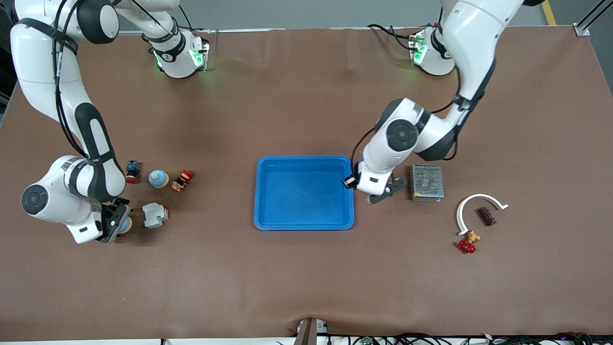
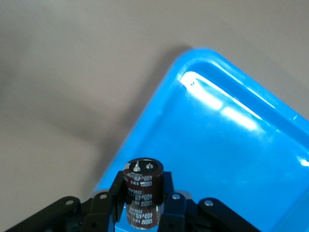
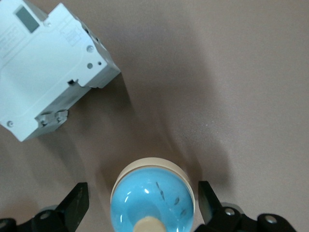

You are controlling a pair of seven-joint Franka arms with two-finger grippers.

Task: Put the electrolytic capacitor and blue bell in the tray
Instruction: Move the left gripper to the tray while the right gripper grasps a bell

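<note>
My right gripper grips the blue bell by its cream rim (image 1: 129, 229) next, to place it in the tray (image 1: 303, 223).
The bright-blue tray (image 1: 303, 223) lies mid-table. My left gripper (image 1: 352, 183) is over the tray's rim at the left arm's end. It is shut on a dark brown electrolytic capacitor (image 2: 143, 191), held upright with its two pins showing, above the tray's edge (image 2: 145, 121). My right gripper (image 1: 117, 225) is low at the right arm's end, open, with a finger (image 3: 77, 203) on either side of a blue bell (image 3: 152, 198) that rests on the table. The fingers do not touch it. The bell peeks out by the gripper in the front view (image 1: 126, 225).
A second blue bell (image 1: 158, 178), a blue-red push button (image 1: 133, 170), an orange-red switch (image 1: 183, 180) and a grey circuit breaker (image 1: 154, 214) lie near the right gripper. Beside the left gripper stands a grey mesh box (image 1: 426, 182). Nearer the camera lie a white arc (image 1: 479, 206), another brown capacitor (image 1: 486, 216) and a red valve (image 1: 468, 244).
</note>
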